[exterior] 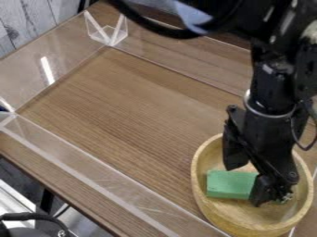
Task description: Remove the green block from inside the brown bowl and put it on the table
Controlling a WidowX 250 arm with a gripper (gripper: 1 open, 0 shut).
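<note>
My gripper next grabs the green block by its middle to lift it out of the brown bowl.
The green block lies flat inside the brown bowl, toward its left side. The bowl sits at the near right corner of the table. My black gripper reaches down into the bowl right over the block, open, with one finger at the block's back edge and the other finger at its right end. The right end of the block is hidden behind that finger. I cannot tell whether the fingers touch the block.
Low clear acrylic walls run around the wood-grain tabletop, with a clear corner bracket at the back left. The arm's black body rises above the bowl at the right.
</note>
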